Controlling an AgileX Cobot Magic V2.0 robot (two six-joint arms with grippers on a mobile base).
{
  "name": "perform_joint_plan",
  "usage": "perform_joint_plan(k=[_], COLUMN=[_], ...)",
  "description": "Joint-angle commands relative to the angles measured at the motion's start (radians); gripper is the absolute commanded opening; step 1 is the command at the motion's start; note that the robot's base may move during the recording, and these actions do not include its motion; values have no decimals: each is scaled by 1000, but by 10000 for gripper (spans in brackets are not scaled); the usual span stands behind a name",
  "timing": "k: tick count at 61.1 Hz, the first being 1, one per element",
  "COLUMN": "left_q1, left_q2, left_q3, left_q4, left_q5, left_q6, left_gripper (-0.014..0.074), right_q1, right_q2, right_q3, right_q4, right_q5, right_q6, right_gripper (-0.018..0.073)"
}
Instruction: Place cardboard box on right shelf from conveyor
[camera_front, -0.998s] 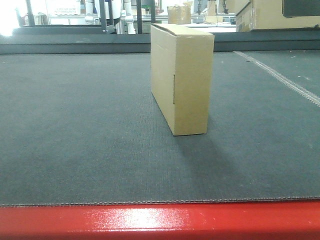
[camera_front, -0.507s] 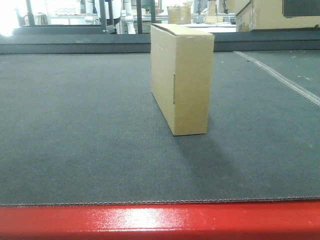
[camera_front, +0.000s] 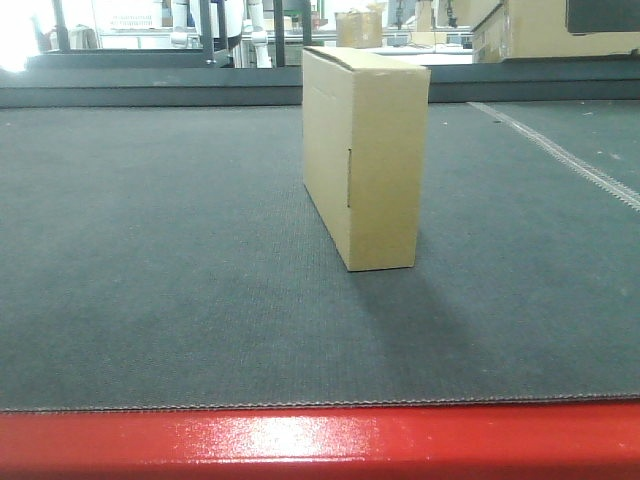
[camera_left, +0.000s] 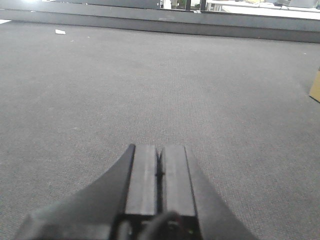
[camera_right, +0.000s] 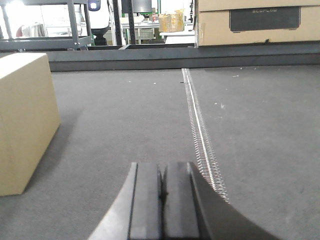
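The cardboard box (camera_front: 365, 155) should go from the conveyor (camera_front: 160, 260) onto the right shelf, so the robot's right gripper should next pick it up by its broad sides.
The tan cardboard box (camera_front: 365, 155) stands upright on its narrow side near the middle of the conveyor (camera_front: 160, 260), a dark woven belt with a glossy red front edge (camera_front: 300, 445). In the right wrist view the box (camera_right: 25, 122) is at the far left, well left of my right gripper (camera_right: 162, 167), which is shut with nothing in it. Only a corner of the box (camera_left: 316, 87) shows at the right edge of the left wrist view, far from my left gripper (camera_left: 159, 150), also shut and empty. The right shelf is out of view.
A pale stitched seam (camera_right: 200, 135) runs along the belt just right of my right gripper. Beyond the belt's far rail (camera_front: 150, 95) stand a bigger brown carton with a black patch (camera_right: 260, 22) and a metal rack (camera_right: 45, 30); a small scrap (camera_left: 60, 32) lies on the belt, this side of the rail.
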Motion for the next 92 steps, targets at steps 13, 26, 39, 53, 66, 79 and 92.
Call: perform_joint_plan(k=[13,26,39,53,66,79,92], left_q1=[1,1,1,1,1,1,1], left_q2=[-14,-14,-14,-14,-14,-14,-14], left_q3=[9,9,9,9,9,9,9], left_q4=[-6,-6,-6,-6,-6,-6,-6], left_q5=[-85,-85,-85,-85,-85,-85,-85], left_q6=[0,0,0,0,0,0,0], left_gripper=[-116,-116,-116,-116,-116,-116,-116], right_q1=[3,51,175,338,460,530,541], right_q2=[131,392,686,1031,1335,1622,1797], right_q3=[-252,-481,-737,-1043,-1410,-1769,-1951], right_q4=[26,11,-63,-71,-70,-82,-213], right_q5=[32,57,205,374,592,758,837], right_q6=[44,43,43,43,87,150,276], right_gripper=[59,296,638,632,632,632,632])
